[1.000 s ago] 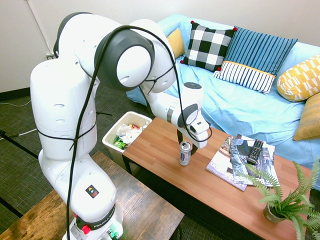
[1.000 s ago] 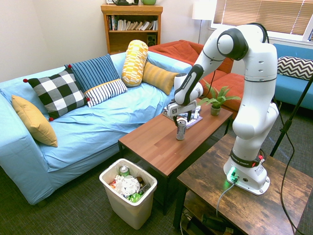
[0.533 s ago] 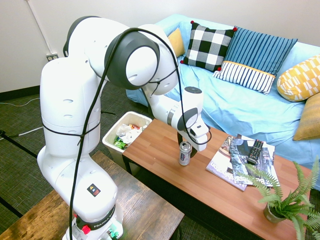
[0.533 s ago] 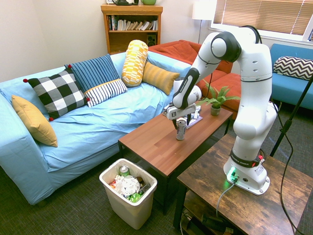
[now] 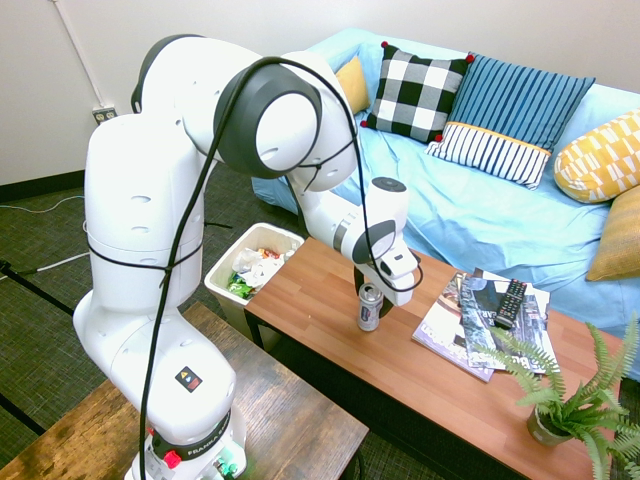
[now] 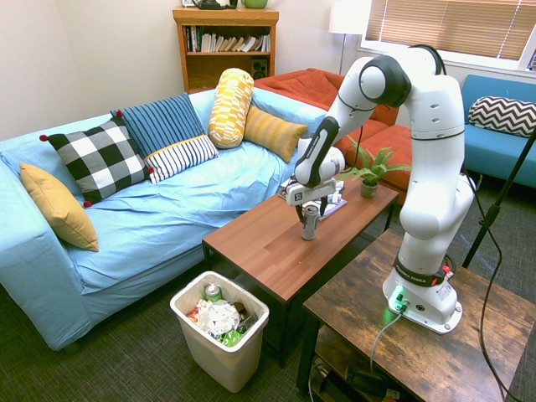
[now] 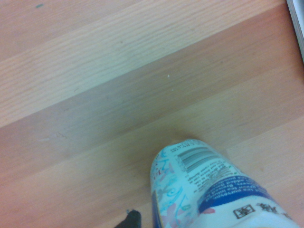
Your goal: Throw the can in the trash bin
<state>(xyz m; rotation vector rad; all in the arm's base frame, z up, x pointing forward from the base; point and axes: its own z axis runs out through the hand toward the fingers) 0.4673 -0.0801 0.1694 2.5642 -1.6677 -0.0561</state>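
The gripper's fingers reach down beside the upper sides of the can (image 6: 311,223) (image 7: 209,190), so the gripper is ready to close. Closing now would hold the can.
The can (image 5: 370,307) stands upright on the wooden coffee table (image 5: 330,320), near the table's middle, silver with a pale printed label. My gripper (image 5: 369,291) hangs straight over it, open, with one finger on each side of the can's top; I cannot tell if they touch it. From the other side, the can (image 6: 311,223) sits under the gripper (image 6: 311,209). In the wrist view the can (image 7: 209,190) fills the lower part over the wood. The trash bin (image 5: 228,256) stands on the floor at the table's end; the cream bin (image 6: 222,362) holds crumpled paper and scraps.
Magazines (image 5: 462,325) with a black remote (image 5: 511,302) lie on the table beyond the can. A potted fern (image 5: 570,400) stands at the far end. The blue sofa (image 5: 480,210) with cushions runs behind the table. A dark wooden side table (image 5: 270,420) is close by.
The arm's upper links have swung a little and the hand has settled slightly over the can. The can has not moved and the jaws stay open.
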